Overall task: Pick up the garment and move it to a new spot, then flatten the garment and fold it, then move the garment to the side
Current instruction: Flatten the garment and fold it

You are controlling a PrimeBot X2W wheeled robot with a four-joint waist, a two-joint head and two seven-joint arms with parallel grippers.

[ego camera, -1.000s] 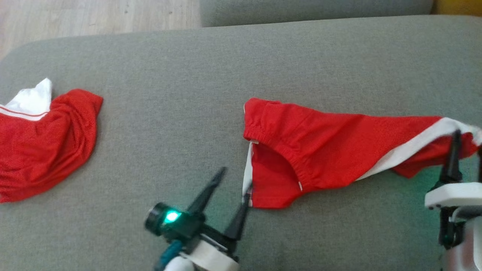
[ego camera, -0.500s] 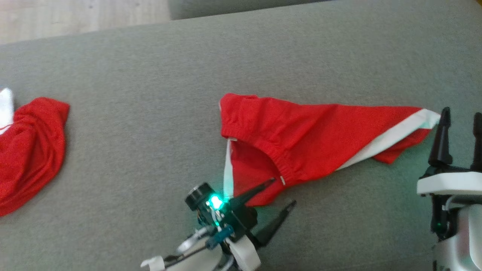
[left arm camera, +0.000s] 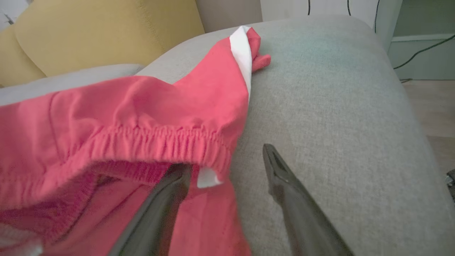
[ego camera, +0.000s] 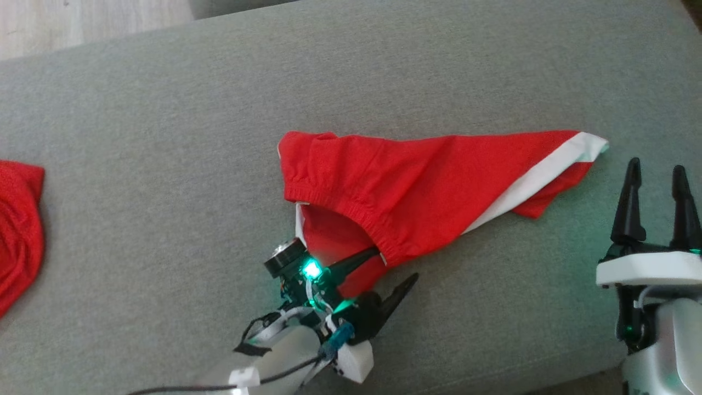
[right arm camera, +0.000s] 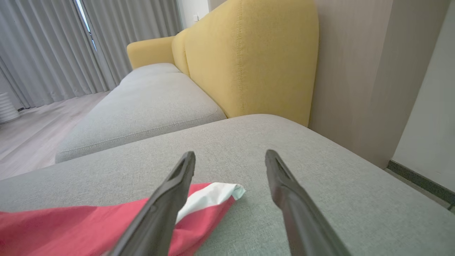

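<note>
The left gripper will next pinch its elastic waistband corner (ego camera: 384,255) to pick up the garment (ego camera: 417,181). The corner stands up in an open fold, while the layer under it lies flat.
The garment (ego camera: 417,181), red shorts with a white side stripe and an elastic waistband, lies spread but wrinkled on the grey cushion (ego camera: 164,137). My left gripper (ego camera: 396,264) is open at its near edge. In the left wrist view the garment (left arm camera: 142,106) rises over one dark finger (left arm camera: 170,192), whose tip goes in under the waistband, while the other finger rests over bare cushion. My right gripper (ego camera: 656,165) stands open just right of the striped end, holding nothing. The right wrist view shows that end (right arm camera: 209,195) lying loose beside the right gripper (right arm camera: 230,154).
A second red cloth (ego camera: 16,230) lies at the cushion's far left. Wooden floor (ego camera: 82,22) shows beyond the cushion's far left corner. A yellow backrest (right arm camera: 249,60) and another grey seat (right arm camera: 149,103) stand behind. A wall is close on the right.
My right gripper has opened and let go of the striped end, which now lies on the cushion. My left gripper has turned toward the waistband. The camera has shifted, sliding everything leftward in the picture.
</note>
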